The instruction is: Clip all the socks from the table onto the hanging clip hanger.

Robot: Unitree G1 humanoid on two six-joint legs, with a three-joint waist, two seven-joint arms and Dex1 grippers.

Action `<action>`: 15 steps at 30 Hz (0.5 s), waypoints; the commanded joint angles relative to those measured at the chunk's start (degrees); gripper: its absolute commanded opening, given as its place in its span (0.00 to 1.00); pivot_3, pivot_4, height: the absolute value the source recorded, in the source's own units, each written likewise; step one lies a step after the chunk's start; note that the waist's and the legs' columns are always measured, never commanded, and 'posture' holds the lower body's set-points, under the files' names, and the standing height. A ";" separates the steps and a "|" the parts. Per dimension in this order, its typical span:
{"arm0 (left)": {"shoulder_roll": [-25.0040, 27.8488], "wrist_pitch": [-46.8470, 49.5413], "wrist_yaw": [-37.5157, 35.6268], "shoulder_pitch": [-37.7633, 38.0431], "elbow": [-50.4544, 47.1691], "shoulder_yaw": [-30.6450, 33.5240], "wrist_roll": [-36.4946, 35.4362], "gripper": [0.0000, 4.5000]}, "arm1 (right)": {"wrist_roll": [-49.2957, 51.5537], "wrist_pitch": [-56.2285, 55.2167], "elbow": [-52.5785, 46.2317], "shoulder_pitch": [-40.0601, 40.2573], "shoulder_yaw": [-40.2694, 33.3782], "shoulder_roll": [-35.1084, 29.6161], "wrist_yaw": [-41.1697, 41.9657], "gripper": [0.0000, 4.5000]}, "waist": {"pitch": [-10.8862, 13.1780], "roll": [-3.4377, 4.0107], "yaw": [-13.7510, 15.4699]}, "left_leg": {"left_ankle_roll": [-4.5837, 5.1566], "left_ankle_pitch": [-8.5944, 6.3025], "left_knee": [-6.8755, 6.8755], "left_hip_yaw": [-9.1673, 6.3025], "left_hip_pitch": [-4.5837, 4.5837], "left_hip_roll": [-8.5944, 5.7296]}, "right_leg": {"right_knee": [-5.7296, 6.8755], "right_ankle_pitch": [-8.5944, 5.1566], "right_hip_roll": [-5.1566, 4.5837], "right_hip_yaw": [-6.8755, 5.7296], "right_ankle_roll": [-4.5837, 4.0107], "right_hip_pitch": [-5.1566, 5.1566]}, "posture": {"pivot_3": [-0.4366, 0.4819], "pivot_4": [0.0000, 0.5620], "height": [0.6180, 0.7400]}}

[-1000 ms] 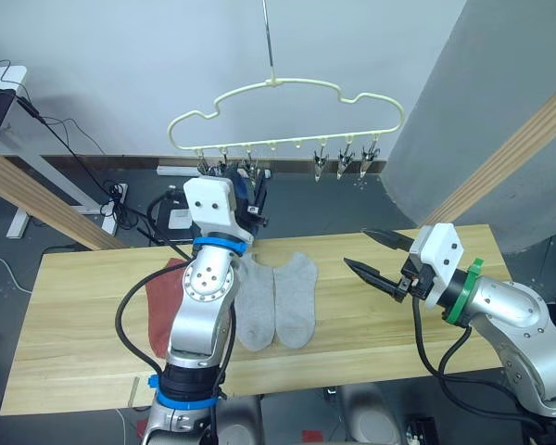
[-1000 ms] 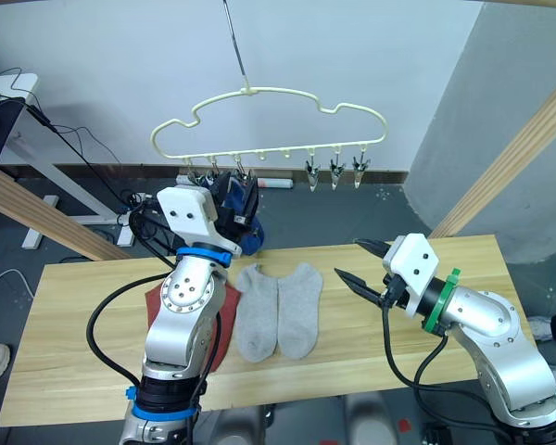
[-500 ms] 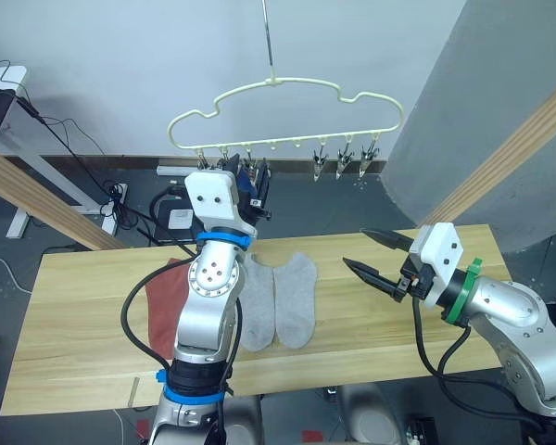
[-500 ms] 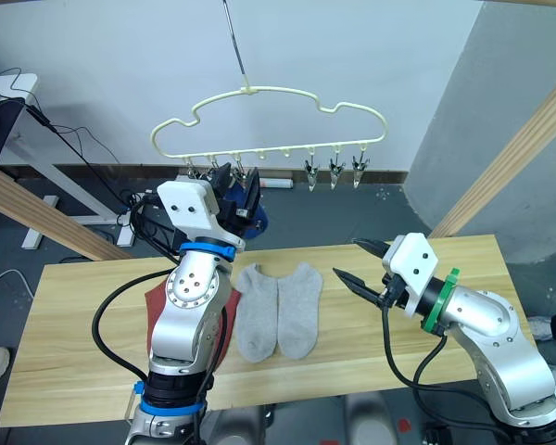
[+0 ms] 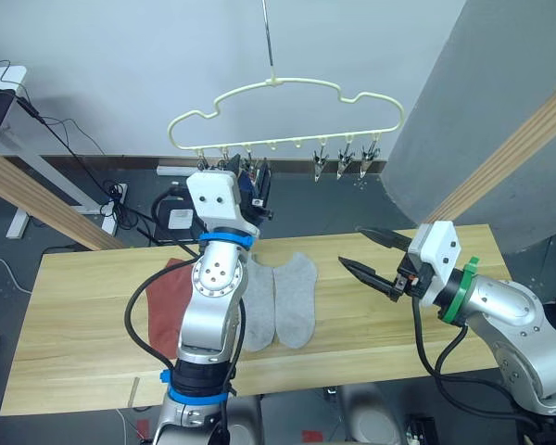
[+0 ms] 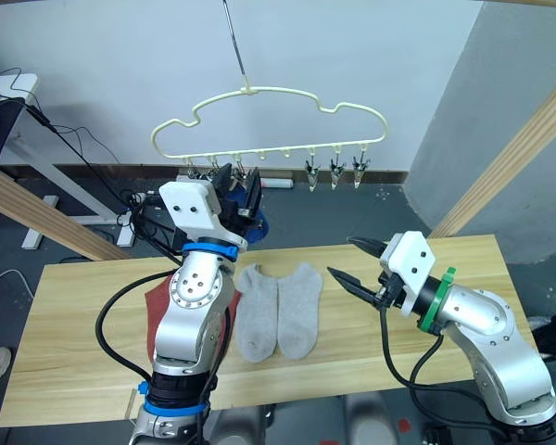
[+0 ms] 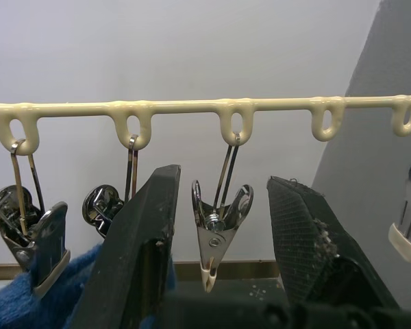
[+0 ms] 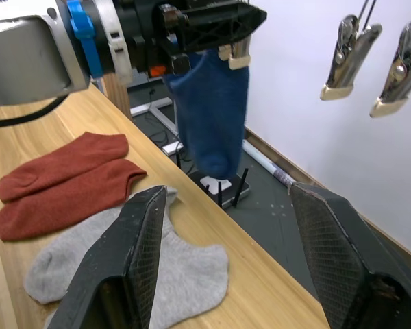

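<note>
The left gripper pinches the metal clip by its flared handles next, to open the clip for a sock.
The pale yellow clip hanger (image 5: 287,88) hangs above the table's (image 5: 83,315) far edge. My left gripper (image 7: 222,177) is raised to its row of clips and stands open, with a bare metal clip (image 7: 216,233) between its fingers. A blue sock (image 8: 209,116) hangs from the left clips beside it. Two light grey socks (image 5: 278,298) lie side by side at the table's middle, and two rust-red socks (image 5: 167,301) lie to their left, partly behind my left arm. My right gripper (image 5: 351,247) hovers open and empty to the right of the grey socks.
Three bare clips (image 5: 345,159) hang at the hanger's right end. Slanted wooden poles stand at the left (image 5: 37,199) and the right (image 5: 510,158). A grey wall (image 5: 482,83) rises at the back right. Cables and a power strip (image 5: 120,199) lie on the floor behind the table.
My left gripper has risen a little and now brackets the third clip. My right gripper has edged slightly left toward the grey socks. The socks on the table have not moved.
</note>
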 commanded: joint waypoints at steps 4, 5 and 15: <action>-0.33 -0.60 0.57 0.22 -1.56 -0.29 1.25 0.23 | 1.05 -0.91 -2.99 -0.06 -0.21 -0.41 -0.09 0.66 | 0.00 0.00 -0.01 | 0.00 0.00 0.00 0.00 0.00 0.00 | 0.00 0.00 0.00 0.00 0.00 0.00 | 0.30 0.60 1.00; -0.32 -0.59 0.56 0.28 -1.63 -0.29 1.34 0.18 | 1.05 -0.93 -3.01 0.00 -0.20 -0.45 -0.10 0.66 | 0.00 0.00 -0.01 | 0.00 0.00 0.00 0.00 0.00 0.00 | 0.00 0.00 0.00 0.00 0.00 0.00 | 0.30 0.60 1.00; 0.27 0.95 -0.87 1.61 -4.12 -0.03 1.05 0.16 | -3.15 -1.01 -1.68 0.52 4.71 0.58 -2.44 0.70 | 0.00 0.00 -0.05 | 0.00 0.00 -0.01 0.00 0.01 0.00 | 0.00 0.00 0.00 0.00 0.01 0.01 | 0.31 0.60 1.00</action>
